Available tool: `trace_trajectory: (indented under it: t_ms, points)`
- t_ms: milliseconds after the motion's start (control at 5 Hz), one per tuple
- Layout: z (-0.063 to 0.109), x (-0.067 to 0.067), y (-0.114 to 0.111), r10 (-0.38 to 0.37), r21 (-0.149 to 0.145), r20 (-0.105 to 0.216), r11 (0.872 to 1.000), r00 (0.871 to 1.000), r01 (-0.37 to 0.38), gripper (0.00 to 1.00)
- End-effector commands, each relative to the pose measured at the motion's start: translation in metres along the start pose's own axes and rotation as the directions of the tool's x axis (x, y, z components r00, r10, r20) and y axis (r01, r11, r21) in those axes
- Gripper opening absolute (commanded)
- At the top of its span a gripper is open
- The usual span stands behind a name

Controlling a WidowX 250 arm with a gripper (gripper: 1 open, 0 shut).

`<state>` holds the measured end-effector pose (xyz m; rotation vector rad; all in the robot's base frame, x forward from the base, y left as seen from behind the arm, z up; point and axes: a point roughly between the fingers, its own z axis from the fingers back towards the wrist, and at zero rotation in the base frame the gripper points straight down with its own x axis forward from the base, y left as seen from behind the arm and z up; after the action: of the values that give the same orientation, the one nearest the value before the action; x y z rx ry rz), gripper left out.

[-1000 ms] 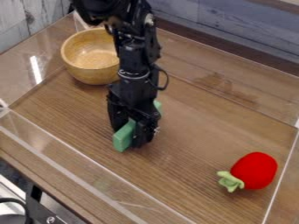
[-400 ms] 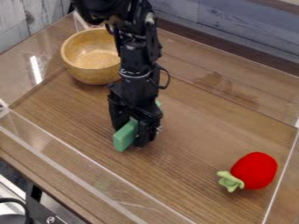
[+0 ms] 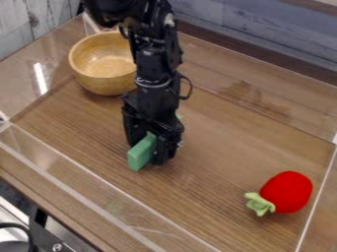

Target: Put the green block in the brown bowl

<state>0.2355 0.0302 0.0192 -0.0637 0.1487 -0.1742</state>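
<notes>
My gripper is ready to close on the green block (image 3: 142,151) now, because its fingers reach low beside the block. Closing now would hold it.
The green block (image 3: 142,151) lies on the wooden table near the middle of the view, its near end showing and the rest hidden behind my fingers. My gripper (image 3: 152,148) points straight down over it, open, with a finger on each side of the block and low at the table. The brown bowl (image 3: 102,61) sits at the back left, empty, well apart from the gripper.
A red strawberry toy (image 3: 282,192) with green leaves lies at the front right. Clear plastic walls (image 3: 79,197) fence the table on the front and sides.
</notes>
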Motion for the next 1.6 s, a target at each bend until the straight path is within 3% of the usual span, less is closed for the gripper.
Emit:
trace_trajectory:
  t_ms: [0,200,400,600,1000,1200,1400]
  points:
    - [0.008,0.007,0.0,-0.002,0.005,0.03,1.0,1.0,0.001,1.0]
    - [0.008,0.007,0.001,0.002,0.002,0.03,1.0,1.0,-0.002,0.0]
    - [0.017,0.009,0.001,0.015,-0.007,0.047,1.0,0.999,-0.015,0.0]
    - [0.034,0.013,0.003,0.068,-0.025,0.085,0.998,0.994,-0.066,0.0]
    - [0.099,0.049,0.007,0.225,-0.084,0.205,0.974,0.953,-0.212,0.0]
    - [0.109,0.059,0.029,0.27,-0.084,0.227,0.963,0.936,-0.257,0.0]
    - [0.119,0.055,0.062,0.325,-0.082,0.241,0.946,0.914,-0.315,0.0]
